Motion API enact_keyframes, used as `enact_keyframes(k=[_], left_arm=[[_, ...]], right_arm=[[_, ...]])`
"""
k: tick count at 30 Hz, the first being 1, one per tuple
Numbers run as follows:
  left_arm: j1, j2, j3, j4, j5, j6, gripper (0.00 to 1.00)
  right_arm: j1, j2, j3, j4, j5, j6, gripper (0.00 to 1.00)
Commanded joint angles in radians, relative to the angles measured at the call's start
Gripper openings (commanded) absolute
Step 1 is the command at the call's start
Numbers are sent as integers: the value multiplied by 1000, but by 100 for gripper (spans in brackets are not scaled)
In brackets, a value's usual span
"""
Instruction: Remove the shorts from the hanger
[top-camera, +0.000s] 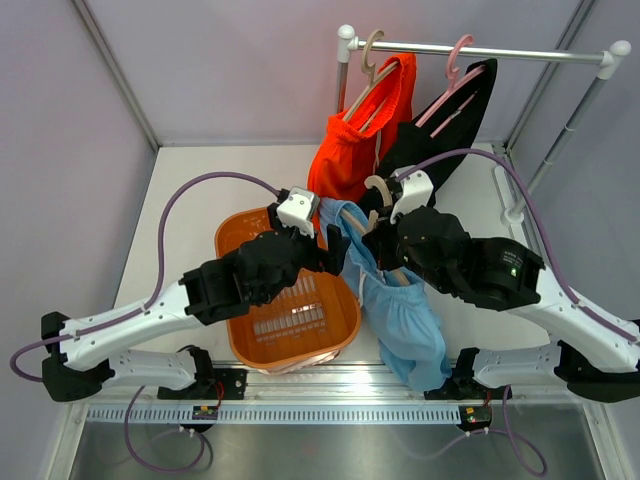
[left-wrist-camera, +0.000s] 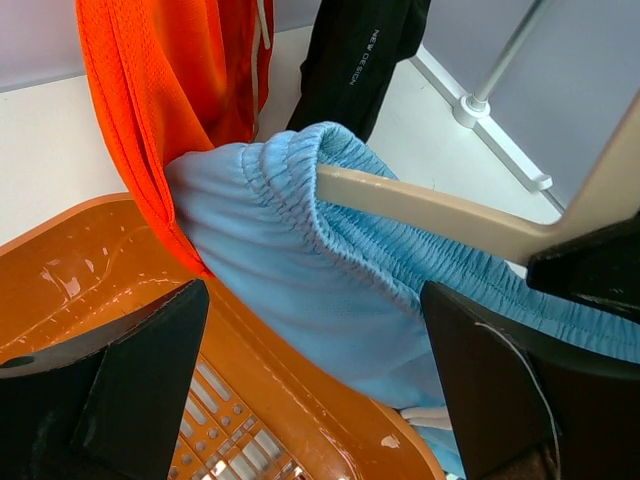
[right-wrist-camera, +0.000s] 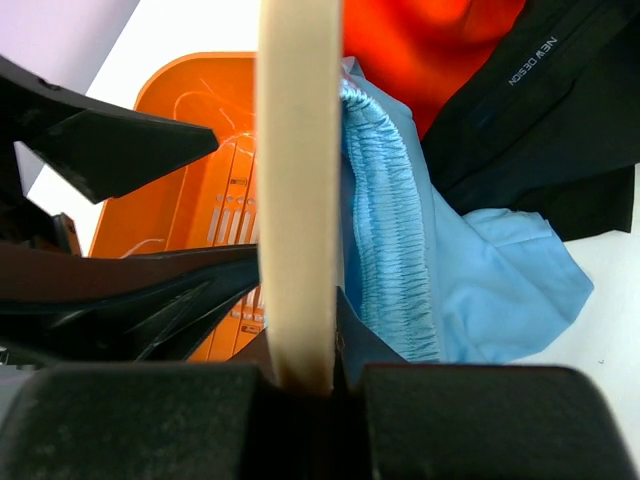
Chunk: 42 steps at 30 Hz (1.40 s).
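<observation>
I can see the orange basket between my left gripper's upper finger and the waistband (right-wrist-camera: 385, 220), so my left gripper should first move down about 2 cm and to the right about 2 cm, and only then close on the waistband.
The light blue shorts (top-camera: 405, 315) hang on a beige hanger (top-camera: 378, 190) over the table's middle. My right gripper (top-camera: 385, 237) is shut on that hanger's arm (right-wrist-camera: 295, 180), with the blue waistband (right-wrist-camera: 385, 220) beside its fingers. My left gripper (top-camera: 325, 250) is open, with the bunched blue waistband (left-wrist-camera: 330, 300) and the hanger's tip (left-wrist-camera: 430, 205) just ahead between its fingers (left-wrist-camera: 150, 370). The orange shorts (top-camera: 350, 150) and the black shorts (top-camera: 440, 130) hang on their own hangers on the rack behind.
An orange plastic basket (top-camera: 240, 235) stands on the table under my left gripper and the blue shorts. The white clothes rack (top-camera: 480, 50) spans the back right, its foot (left-wrist-camera: 478, 105) on the table. Grey walls close in the sides.
</observation>
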Motion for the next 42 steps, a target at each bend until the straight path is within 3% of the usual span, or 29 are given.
enact_keyframes(k=[1,8,11,14,15,19,33,42], left_arm=[[-4,18,9,86,-34,-15,91],[-4,57,20,112,-23,-14,90],[-4,77,31,111,-31,-18,84],[-3,83,34,106,-52,-18,64],[-3,83,35,106,-61,-15,47],[6,83,55,80,-139,-3,0],[194,216,167,27,-113,8,0],[269,276,132,27,25,-3,0]], right_arm=[[41,2,71,21,81,36,0],[105,22,85,-23,158,65,0],[130,30,88,-39,184,76,0],[154,34,91,-57,208,89,0],[166,33,93,-72,225,93,0],[199,14,102,-112,247,124,0],[435,-16,166,-293,418,245,0],[475,-9,251,-292,477,202,0]])
